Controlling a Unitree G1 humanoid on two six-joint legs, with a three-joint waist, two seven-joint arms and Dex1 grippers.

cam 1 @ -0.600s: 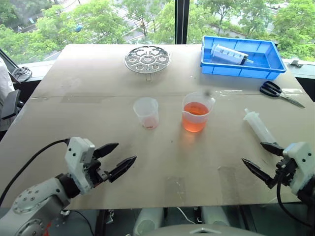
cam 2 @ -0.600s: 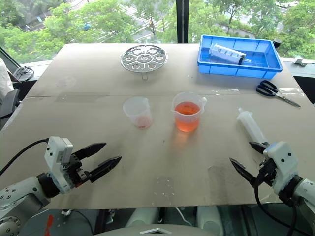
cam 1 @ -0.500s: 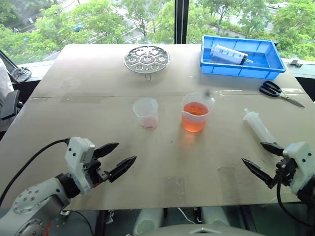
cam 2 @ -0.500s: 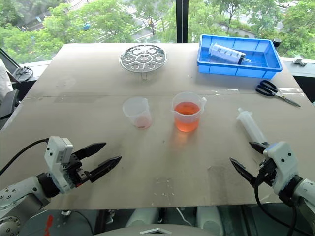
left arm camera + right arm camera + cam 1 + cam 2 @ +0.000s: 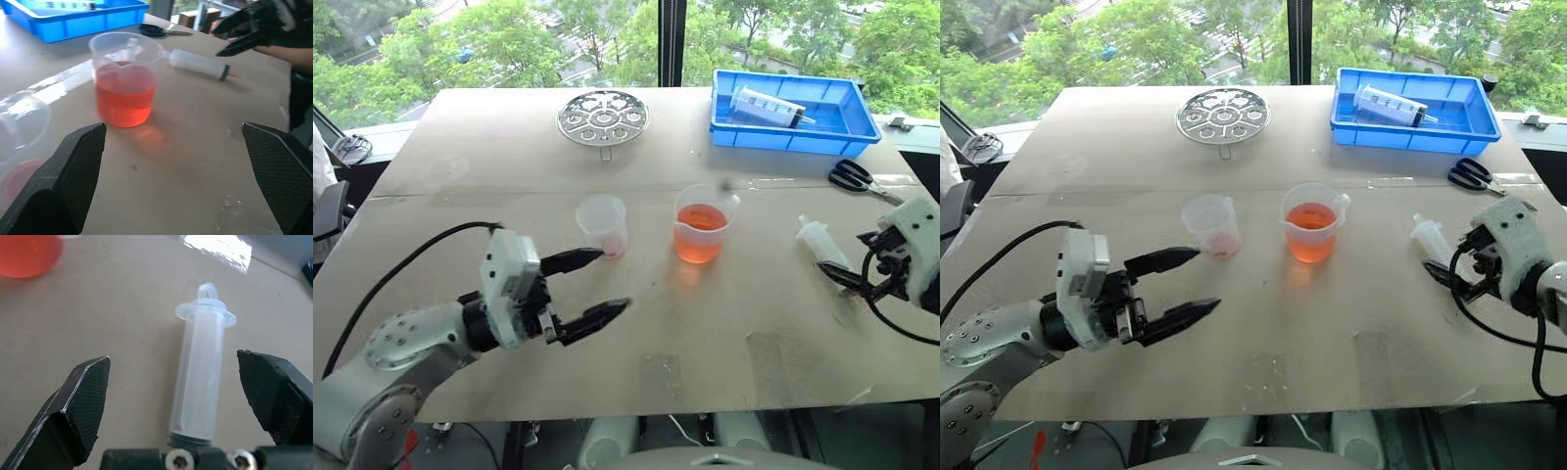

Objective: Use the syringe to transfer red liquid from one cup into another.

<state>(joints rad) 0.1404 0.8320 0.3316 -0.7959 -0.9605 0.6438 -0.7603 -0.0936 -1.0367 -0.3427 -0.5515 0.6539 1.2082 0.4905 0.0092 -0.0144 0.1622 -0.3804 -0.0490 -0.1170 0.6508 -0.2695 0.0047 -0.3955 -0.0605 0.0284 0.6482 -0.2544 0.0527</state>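
Note:
I should have my right gripper grab the syringe next around the middle of its body (image 5: pixel 199 369), because it is long and slim with a wide rim at its end (image 5: pixel 206 312).
The milky-white syringe (image 5: pixel 199 377) lies flat on the table at the right, its flanged end pointing away from my wrist. My right gripper (image 5: pixel 173 357) hangs open over it, one finger on each side of the barrel. The spouted beaker (image 5: pixel 703 227) stands mid-table holding the red liquid (image 5: pixel 702 242). To its left stands the narrower cup (image 5: pixel 603 221), with a trace of red at its bottom. My left gripper (image 5: pixel 615 278) is open with nothing between its fingers, just in front of the narrower cup and pointing toward the beaker (image 5: pixel 124 78).
A blue tray (image 5: pixel 793 140) at the back right holds a fatter clear syringe (image 5: pixel 769 106). Black scissors (image 5: pixel 858 179) lie right of the beaker, behind my right gripper. A round metal rack (image 5: pixel 603 116) sits at the back centre. The table's front edge runs in front of both grippers.
My left gripper has risen and moved forward to the narrower cup. My right gripper has moved forward from the table's front edge to straddle the syringe. Both stay open.

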